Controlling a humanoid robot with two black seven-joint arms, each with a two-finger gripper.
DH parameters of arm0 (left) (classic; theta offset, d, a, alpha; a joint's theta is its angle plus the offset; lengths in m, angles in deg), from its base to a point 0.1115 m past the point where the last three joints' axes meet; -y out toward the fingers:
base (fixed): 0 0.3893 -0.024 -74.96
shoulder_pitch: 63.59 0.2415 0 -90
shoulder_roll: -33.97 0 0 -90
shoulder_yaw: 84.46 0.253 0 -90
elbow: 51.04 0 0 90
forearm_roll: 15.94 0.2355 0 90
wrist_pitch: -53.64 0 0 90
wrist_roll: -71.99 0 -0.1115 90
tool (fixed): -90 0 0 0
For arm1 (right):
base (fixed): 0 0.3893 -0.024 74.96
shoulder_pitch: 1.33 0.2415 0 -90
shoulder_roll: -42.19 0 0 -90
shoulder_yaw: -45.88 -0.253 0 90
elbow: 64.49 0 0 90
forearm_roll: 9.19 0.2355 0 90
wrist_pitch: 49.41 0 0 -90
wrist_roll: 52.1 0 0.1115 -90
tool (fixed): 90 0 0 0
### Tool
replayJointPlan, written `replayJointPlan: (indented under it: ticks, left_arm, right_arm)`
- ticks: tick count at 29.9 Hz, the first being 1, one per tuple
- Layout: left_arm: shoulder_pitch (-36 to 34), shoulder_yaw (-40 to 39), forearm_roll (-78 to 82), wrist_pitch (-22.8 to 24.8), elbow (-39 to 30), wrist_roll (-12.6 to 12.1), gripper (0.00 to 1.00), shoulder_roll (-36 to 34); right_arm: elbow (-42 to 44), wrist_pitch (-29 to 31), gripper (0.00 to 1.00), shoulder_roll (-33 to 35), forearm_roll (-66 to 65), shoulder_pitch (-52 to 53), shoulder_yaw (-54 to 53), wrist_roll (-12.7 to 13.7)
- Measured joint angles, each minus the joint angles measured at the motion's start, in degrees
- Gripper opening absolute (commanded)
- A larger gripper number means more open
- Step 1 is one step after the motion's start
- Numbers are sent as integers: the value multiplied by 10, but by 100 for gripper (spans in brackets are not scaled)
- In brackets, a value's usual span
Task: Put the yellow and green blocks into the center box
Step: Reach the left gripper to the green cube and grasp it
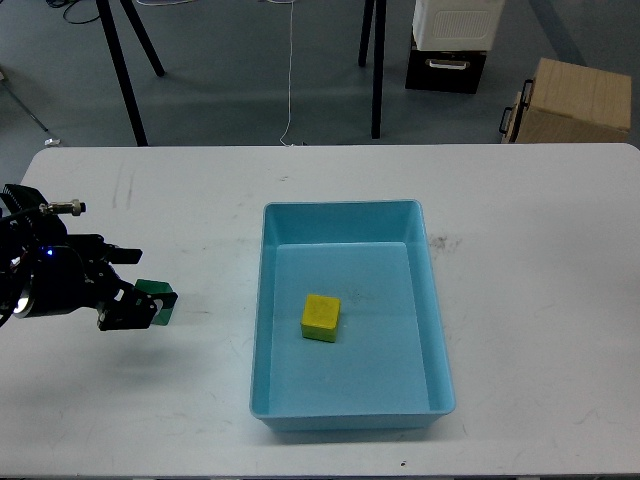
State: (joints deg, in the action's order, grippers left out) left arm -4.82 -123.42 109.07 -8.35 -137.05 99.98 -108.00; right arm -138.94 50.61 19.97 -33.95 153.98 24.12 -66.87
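Observation:
My left gripper takes hold of the green block by its flat sides next, to place the green block (160,299) into the center box.
The yellow block (321,317) lies inside the light blue box (437,330) at the table's center. The green block (160,299) sits on the white table left of the box, partly hidden by my left gripper (128,287). My left gripper is open, its two fingers reaching toward the green block from the left. The far finger does not touch it, but I cannot tell whether the near one does. My right gripper is out of view.
The white table (540,260) spreads to both sides of the box. Beyond its far edge stand black stand legs (125,75), a wooden cabinet with black handles (575,105) and a white and black case (455,40) on the floor.

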Motion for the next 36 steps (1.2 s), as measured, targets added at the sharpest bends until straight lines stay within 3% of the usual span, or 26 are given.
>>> replayJointPlan:
  ticks: [10, 20, 36]
  left_arm:
    - [-5, 20, 0, 0, 54, 0, 100, 57]
    - [-44, 43, 0, 0, 154, 0, 100, 106]
    - [-39, 65, 0, 0, 161, 0, 100, 108]
  right_arm:
    - [-5, 0, 99, 2, -1, -1, 1, -1]
    - [-5, 0, 99, 6, -1, -3, 1, -2]
    - [-5, 0, 99, 4, -3, -3, 1, -3]
